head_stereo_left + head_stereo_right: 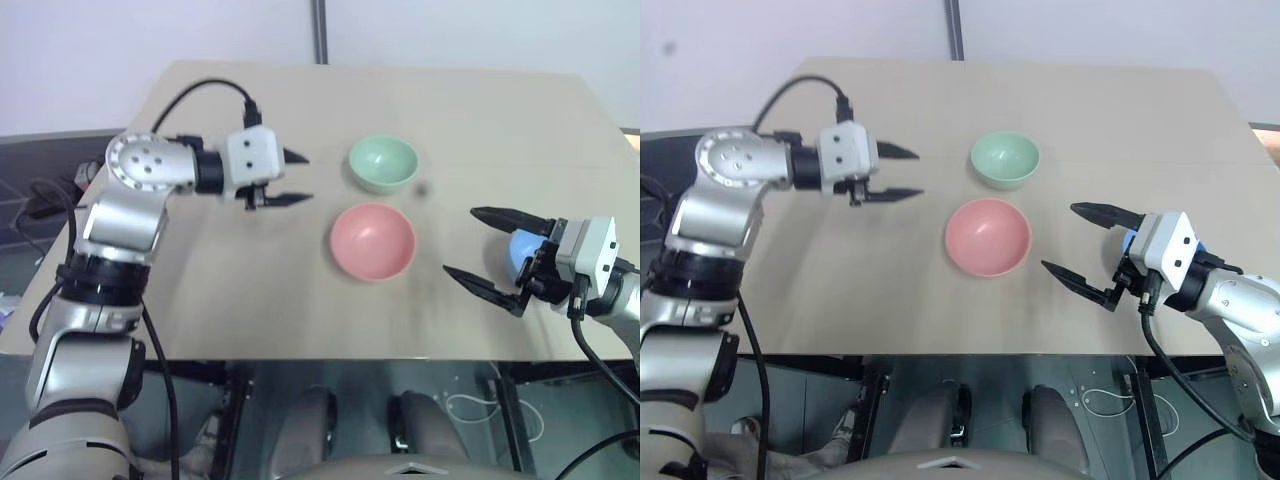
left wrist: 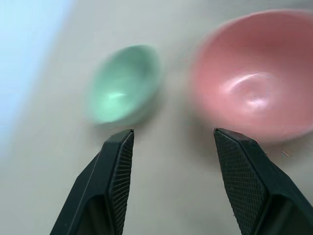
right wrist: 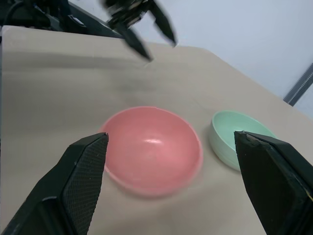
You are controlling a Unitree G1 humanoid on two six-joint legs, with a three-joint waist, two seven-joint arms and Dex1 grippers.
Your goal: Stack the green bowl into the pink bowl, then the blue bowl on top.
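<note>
The green bowl needs to go inside the pink bowl (image 1: 372, 240), so its rim is the part my left gripper should grab next.
The green bowl (image 1: 383, 162) stands upright on the table, toward the far side. The pink bowl (image 1: 372, 240) sits just in front of it, empty and a little apart from it. My left gripper (image 1: 300, 178) hovers to the left of the green bowl, pointing at it, open and holding nothing. Through the left wrist view the green bowl (image 2: 124, 83) and pink bowl (image 2: 254, 73) lie beyond its fingers. My right gripper (image 1: 462, 241) is wide open to the right of the pink bowl. The blue bowl (image 1: 522, 250) is mostly hidden behind that gripper's base.
The beige table (image 1: 250, 300) has its front edge close below the pink bowl and its right edge just past my right arm. A grey pole (image 1: 319, 30) rises behind the far edge. Black cables (image 1: 40, 200) lie off the table's left side.
</note>
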